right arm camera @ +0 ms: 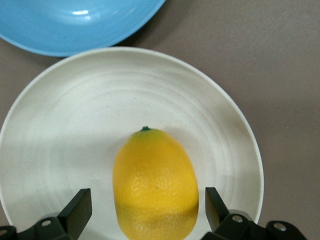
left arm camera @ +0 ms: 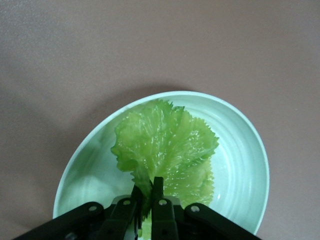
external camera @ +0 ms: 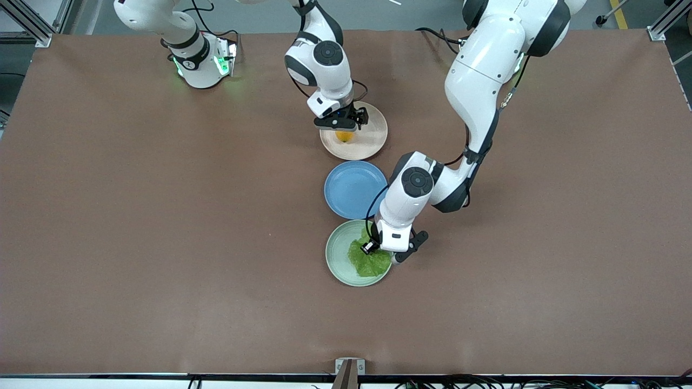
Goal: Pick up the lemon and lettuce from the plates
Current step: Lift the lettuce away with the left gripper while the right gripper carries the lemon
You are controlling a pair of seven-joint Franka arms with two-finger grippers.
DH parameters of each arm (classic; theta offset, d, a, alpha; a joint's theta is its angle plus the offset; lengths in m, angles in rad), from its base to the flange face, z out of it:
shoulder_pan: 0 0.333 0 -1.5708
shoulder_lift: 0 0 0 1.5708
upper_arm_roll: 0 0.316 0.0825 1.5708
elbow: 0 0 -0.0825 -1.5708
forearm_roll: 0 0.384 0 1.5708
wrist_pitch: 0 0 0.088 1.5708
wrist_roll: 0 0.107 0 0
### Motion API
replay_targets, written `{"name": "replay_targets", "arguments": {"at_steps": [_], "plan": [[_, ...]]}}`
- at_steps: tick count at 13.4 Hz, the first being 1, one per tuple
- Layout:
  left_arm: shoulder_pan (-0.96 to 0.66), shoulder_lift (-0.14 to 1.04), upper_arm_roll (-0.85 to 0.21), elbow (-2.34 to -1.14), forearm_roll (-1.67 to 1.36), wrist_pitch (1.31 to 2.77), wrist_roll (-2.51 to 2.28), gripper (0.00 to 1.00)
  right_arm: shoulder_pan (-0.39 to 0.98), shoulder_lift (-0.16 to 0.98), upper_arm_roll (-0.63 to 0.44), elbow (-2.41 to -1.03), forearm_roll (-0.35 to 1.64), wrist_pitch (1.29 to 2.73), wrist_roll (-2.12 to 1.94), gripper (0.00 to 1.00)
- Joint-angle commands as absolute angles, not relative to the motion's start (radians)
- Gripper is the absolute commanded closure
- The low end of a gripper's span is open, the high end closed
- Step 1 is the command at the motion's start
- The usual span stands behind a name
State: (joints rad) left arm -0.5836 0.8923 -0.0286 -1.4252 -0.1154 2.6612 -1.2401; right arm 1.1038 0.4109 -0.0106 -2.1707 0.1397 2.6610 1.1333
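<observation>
My right gripper is ready to close on the lemon now, since both fingers stand beside the lemon's lower sides above the pale plate (external camera: 353, 149) (right arm camera: 75, 130).
The lettuce (external camera: 370, 260) lies on the mint green plate (external camera: 338, 254), the plate nearest the front camera. My left gripper (external camera: 385, 254) is shut on the leaf's edge over that plate; in the left wrist view the lettuce (left arm camera: 165, 150) curls up between the closed fingers (left arm camera: 161, 200) above the green plate (left arm camera: 240, 145). The lemon (external camera: 344, 136) sits on the beige-pink plate (external camera: 373, 138). My right gripper (external camera: 341, 128) is open just above it; in the right wrist view its fingers (right arm camera: 80, 205) stand on either side of the lemon (right arm camera: 155, 185) without touching, over the pale plate (right arm camera: 65, 125).
A bright blue plate (external camera: 354, 189) lies between the two other plates and shows in the right wrist view (right arm camera: 75, 20). The brown table (external camera: 162, 243) stretches wide toward both ends. The right arm's base (external camera: 203, 65) stands at the table's back edge.
</observation>
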Motion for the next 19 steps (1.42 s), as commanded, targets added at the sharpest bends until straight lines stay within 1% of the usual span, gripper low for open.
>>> {"name": "replay_targets", "arguments": {"at_steps": [1,2,3,4,5,6,7,8,9,10,12,14,16,17,19], "plan": [[-0.586,0.852,-0.023,-1.420,-0.112,2.657,-1.261,0.93,1.134,0.413,-0.028,-2.175,0.141,2.669,1.176,0.08],[-0.583,0.835,-0.023,-1.420,-0.117,2.655,-1.261,0.92,1.134,0.413,-0.028,-2.177,0.140,2.669,1.186,0.18],[-0.578,0.816,-0.025,-1.419,-0.121,2.655,-1.261,0.92,1.134,0.413,-0.028,-2.177,0.138,2.668,1.186,0.30],[-0.572,0.792,-0.025,-1.423,-0.121,2.654,-1.261,0.93,1.134,0.411,-0.028,-2.177,0.137,2.666,1.186,0.45],[-0.551,0.732,-0.026,-1.445,-0.121,2.628,-1.255,0.93,1.129,0.410,-0.029,-2.177,0.137,2.662,1.186,0.65],[-0.526,0.669,-0.028,-1.472,-0.121,2.570,-1.246,0.93,1.123,0.407,-0.032,-2.175,0.137,2.654,1.184,0.91],[-0.497,0.602,-0.029,-1.492,-0.120,2.492,-1.232,0.92,1.120,0.394,-0.046,-2.174,0.137,2.645,1.178,1.00],[-0.461,0.535,-0.031,-1.520,-0.120,2.388,-1.177,0.92,1.120,0.367,-0.078,-2.169,0.133,2.610,1.166,1.00],[-0.431,0.476,-0.031,-1.566,-0.120,2.320,-1.090,0.92,1.120,0.335,-0.107,-2.166,0.133,2.568,1.143,1.00],[-0.399,0.416,-0.034,-1.645,-0.123,2.303,-1.003,0.92,1.118,0.293,-0.145,-2.166,0.133,2.519,1.109,1.00],[-0.329,0.307,-0.052,-1.822,-0.130,2.307,-0.834,0.92,1.111,0.211,-0.243,-2.168,0.133,2.414,1.024,1.00],[-0.270,0.238,-0.054,-1.958,-0.141,2.324,-0.662,0.92,1.095,0.143,-0.357,-2.174,0.133,2.303,0.855,1.00],[-0.220,0.212,-0.054,-2.081,-0.167,2.397,-0.518,0.92,1.062,0.115,-0.475,-2.181,0.132,2.264,0.668,1.00],[-0.198,0.200,-0.054,-2.133,-0.170,2.423,-0.458,0.92,1.031,0.114,-0.513,-2.187,0.132,2.257,0.581,1.00],[-0.148,0.186,-0.054,-2.216,-0.176,2.450,-0.334,0.92,0.932,0.124,-0.544,-2.197,0.132,2.267,0.412,1.00]]}}
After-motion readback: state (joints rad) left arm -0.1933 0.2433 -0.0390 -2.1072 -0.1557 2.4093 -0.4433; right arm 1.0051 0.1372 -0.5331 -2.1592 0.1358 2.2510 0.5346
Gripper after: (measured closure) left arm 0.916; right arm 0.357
